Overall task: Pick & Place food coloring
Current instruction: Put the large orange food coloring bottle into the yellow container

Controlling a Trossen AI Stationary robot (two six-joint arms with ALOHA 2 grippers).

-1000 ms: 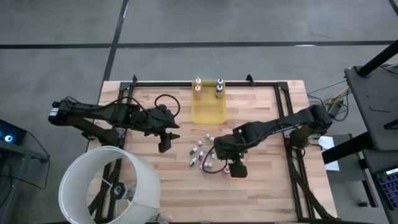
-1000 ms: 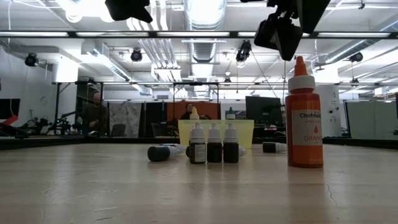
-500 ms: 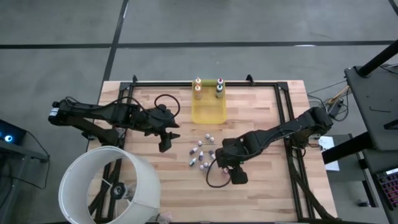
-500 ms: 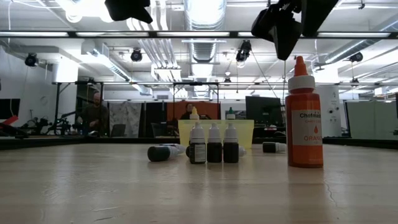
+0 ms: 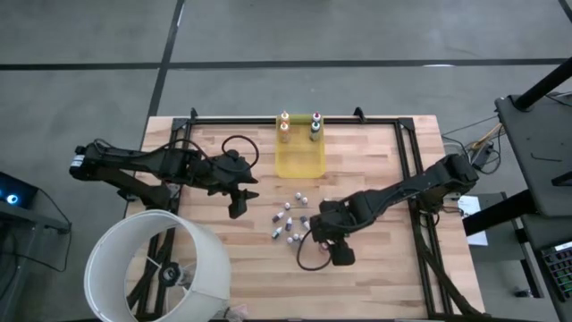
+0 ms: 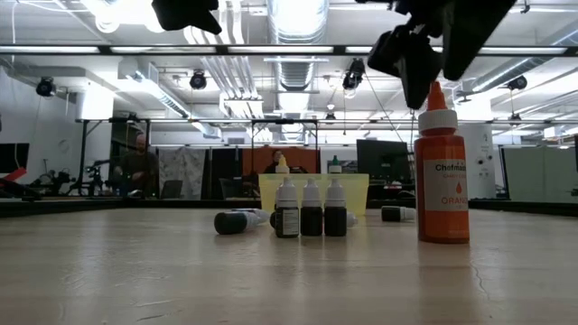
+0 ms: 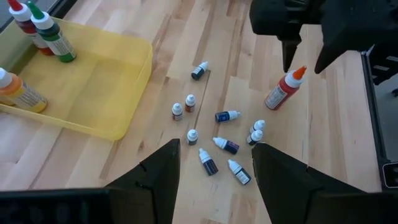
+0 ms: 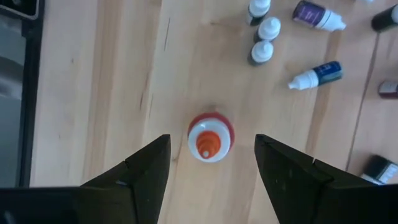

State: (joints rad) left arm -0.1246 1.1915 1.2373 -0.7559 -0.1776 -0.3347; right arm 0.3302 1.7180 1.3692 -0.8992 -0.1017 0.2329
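Note:
My right gripper should move down first and then close on the cap, because my fingers stop above the white cap [image 8: 210, 139] in the right wrist view.
An orange food coloring bottle [image 8: 210, 137] with a white cap and orange tip stands upright on the wood [image 6: 442, 171] [image 7: 283, 90]. My right gripper [image 8: 211, 138] hangs open straight above it, one finger on each side of the tip [image 6: 432, 68], apart from it. In the high view the gripper [image 5: 338, 250] hides the bottle. Several tiny bottles [image 7: 217, 140] [image 5: 288, 219] stand or lie between the two arms. My left gripper [image 7: 214, 149] waits open, above the table's left part [image 5: 237, 210].
A translucent yellow tray [image 5: 299, 159] sits at the far middle, with four taller bottles [image 7: 53, 37] [image 7: 18, 90] standing in it. A big white round shade [image 5: 156, 268] covers the near left corner. Cable loops [image 5: 308, 255] lie by the right gripper.
My right gripper has shifted a little toward the near edge, over the orange bottle, and come down, so that its fingers now stand on either side of the tip. The bottles have kept their places.

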